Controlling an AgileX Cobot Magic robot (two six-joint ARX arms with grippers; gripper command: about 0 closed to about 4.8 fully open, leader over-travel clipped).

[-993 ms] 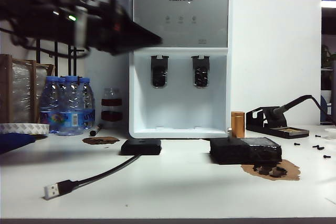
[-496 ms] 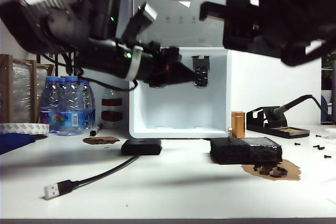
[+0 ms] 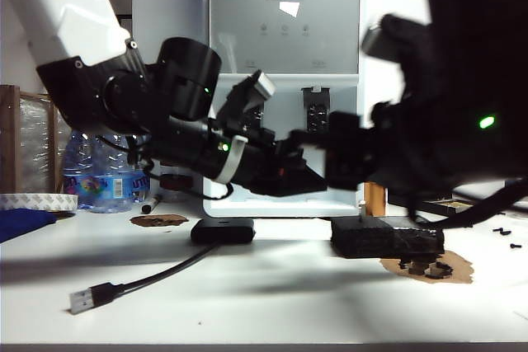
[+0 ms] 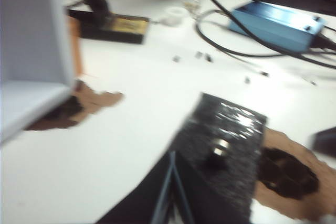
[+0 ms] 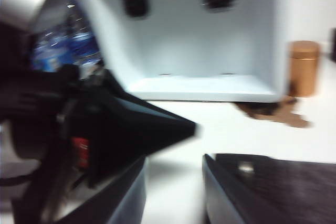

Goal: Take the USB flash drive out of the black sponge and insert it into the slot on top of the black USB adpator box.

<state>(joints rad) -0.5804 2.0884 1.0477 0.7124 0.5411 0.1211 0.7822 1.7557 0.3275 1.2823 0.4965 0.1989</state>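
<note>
My right gripper grabs the drive by its exposed end (image 5: pixel 245 167) next, to insert the USB flash drive into the black USB adapter box.
The black sponge (image 3: pixel 386 238) lies on the table right of centre, its taped face glossy (image 4: pixel 226 129). The USB flash drive (image 4: pixel 220 148) stands in it as a small silver stub, also visible in the right wrist view (image 5: pixel 245 168). The black USB adpator box (image 3: pixel 222 231) sits left of the sponge, its cable ending in a silver plug (image 3: pixel 82 298). Its slot does not show from this side. My left gripper (image 4: pixel 172 157) hangs shut just short of the sponge, its tip above the gap between box and sponge (image 3: pixel 318 185). My right gripper (image 5: pixel 174 160) stands open near the sponge's edge.
A white water dispenser (image 3: pixel 285 39) stands behind the box. Beside it is a copper cylinder (image 5: pixel 304 66). Water bottles (image 3: pixel 107 179) are at the back left. A soldering stand (image 4: pixel 113 24) and a blue case (image 4: pixel 278 19) lie beyond the sponge. Foam scraps sit on brown paper (image 3: pixel 429 268).
Both arms have swung down from the top of the view to hang in front of the dispenser, just above the sponge. The right arm came in from the upper right.
</note>
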